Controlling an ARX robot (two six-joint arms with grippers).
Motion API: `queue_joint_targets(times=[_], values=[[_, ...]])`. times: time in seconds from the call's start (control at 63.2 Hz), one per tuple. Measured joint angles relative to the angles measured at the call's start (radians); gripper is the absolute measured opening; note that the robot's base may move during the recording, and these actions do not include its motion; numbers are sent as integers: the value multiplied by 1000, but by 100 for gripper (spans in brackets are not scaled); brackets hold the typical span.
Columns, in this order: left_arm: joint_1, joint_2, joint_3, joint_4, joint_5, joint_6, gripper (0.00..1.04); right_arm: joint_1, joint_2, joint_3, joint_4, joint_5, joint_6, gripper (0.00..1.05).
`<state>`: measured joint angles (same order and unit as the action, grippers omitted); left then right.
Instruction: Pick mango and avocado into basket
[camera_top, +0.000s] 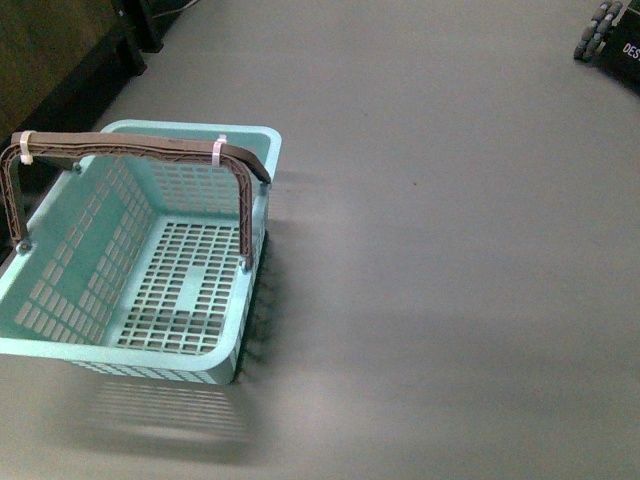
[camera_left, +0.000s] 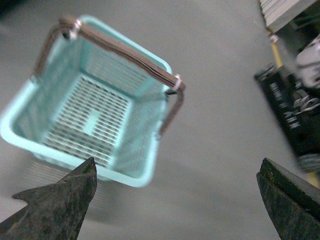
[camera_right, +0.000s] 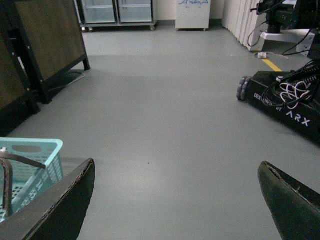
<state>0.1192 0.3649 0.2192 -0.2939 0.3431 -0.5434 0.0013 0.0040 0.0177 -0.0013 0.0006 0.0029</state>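
Note:
The basket needs to come into place for the mango and avocado, so my left gripper should grab it by its brown handle (camera_top: 125, 146) next.
The teal-blue basket (camera_top: 60, 345) stands on the grey floor at the left of the front view, empty, its brown handles (camera_top: 140, 148) folded up and tied with white zip ties. The left wrist view shows the same basket (camera_left: 22, 140) below and beyond my left gripper (camera_left: 177, 172), which hangs open above the floor with nothing between its fingers. My right gripper (camera_right: 176, 172) is open too, over bare floor, with a corner of the basket (camera_right: 37, 146) at its side. The mango and the avocado are out of view. Neither arm shows in the front view.
A black wheeled robot base (camera_right: 280, 102) marked ARX, with cables, stands on the floor off to the right, and its corner (camera_top: 610, 40) shows in the front view. Dark wooden furniture (camera_right: 47, 45) lines the left side. Cabinets stand along the far wall.

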Motion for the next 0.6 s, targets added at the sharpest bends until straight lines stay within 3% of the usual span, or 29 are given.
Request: queue_joint_targets(times=[0.127,0.222,0.427,0.601], values=[[69,204,98,149,23,-361,96,0,0,0,0,0,0,96],[63,407,126,309,-18,-542,96,0,0,0,0,0,0,96],[-31,955,216,723,-139,-748,96,0,0,0,0,0,0,96],[-126,1395,405,897,-237,-847,96,0,0,0,0,0,0,96]])
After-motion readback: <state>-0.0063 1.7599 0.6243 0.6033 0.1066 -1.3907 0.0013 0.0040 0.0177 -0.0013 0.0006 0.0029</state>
